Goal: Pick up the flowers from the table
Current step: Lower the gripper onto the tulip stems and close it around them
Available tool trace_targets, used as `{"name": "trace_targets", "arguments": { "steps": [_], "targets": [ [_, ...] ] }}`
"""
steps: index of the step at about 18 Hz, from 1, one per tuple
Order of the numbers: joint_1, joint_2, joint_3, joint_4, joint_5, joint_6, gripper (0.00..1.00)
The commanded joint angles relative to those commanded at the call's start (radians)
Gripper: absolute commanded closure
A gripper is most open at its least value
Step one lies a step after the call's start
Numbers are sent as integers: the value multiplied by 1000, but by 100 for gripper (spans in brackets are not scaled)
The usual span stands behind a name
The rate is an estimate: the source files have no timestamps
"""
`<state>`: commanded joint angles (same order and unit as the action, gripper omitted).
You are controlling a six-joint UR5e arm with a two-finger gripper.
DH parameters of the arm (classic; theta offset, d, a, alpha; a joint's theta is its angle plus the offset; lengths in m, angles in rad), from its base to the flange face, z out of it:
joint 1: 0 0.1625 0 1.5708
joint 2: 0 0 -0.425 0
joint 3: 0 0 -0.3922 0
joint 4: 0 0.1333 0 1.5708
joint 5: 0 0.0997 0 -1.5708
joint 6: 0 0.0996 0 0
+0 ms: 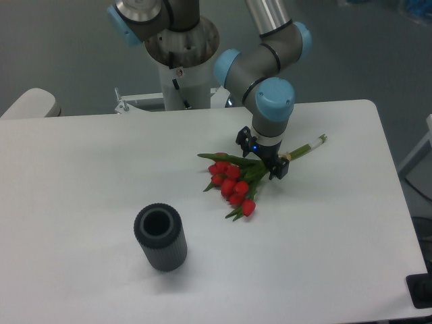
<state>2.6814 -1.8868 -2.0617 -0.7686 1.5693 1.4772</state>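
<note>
The stems are the part my gripper needs to grab next on the flowers (233, 183), so it can lift the flowers while their red tulip heads stay free.
The flowers (233, 183) lie flat on the white table (88, 169), right of centre: red tulip heads point to the lower left and pale-green stems run up to the right. My gripper (261, 156) points straight down over the bunch where the leaves meet the stems. It is open, with one black finger on either side of the stems. The part of the stems under the wrist is hidden.
A dark grey ribbed cylinder (160, 237) stands upright at the front left of the table, open end up. The robot's base (181, 61) rises behind the table's far edge. The table's right edge is close to the stem tips.
</note>
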Motion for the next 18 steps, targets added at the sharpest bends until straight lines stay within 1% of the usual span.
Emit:
{"name": "trace_targets", "arguments": {
  "steps": [1, 2, 3, 4, 5, 13, 15, 16, 17, 18],
  "targets": [
    [0, 0, 0, 0, 0, 0, 44],
    [0, 0, 5, 0, 0, 2, 60],
    [0, 0, 9, 0, 0, 2, 70],
    [0, 0, 14, -1, 0, 3, 76],
    [0, -2, 15, 0, 0, 5, 79],
    [3, -3, 43, -3, -3, 14, 79],
    [-2, 2, 73, -14, -6, 14, 79],
    [-5, 5, 101, -21, -20, 14, 79],
    [-6, 8, 122, -26, -46, 14, 79],
    [-8, 15, 150, -44, -78, 12, 79]
  ]
}}
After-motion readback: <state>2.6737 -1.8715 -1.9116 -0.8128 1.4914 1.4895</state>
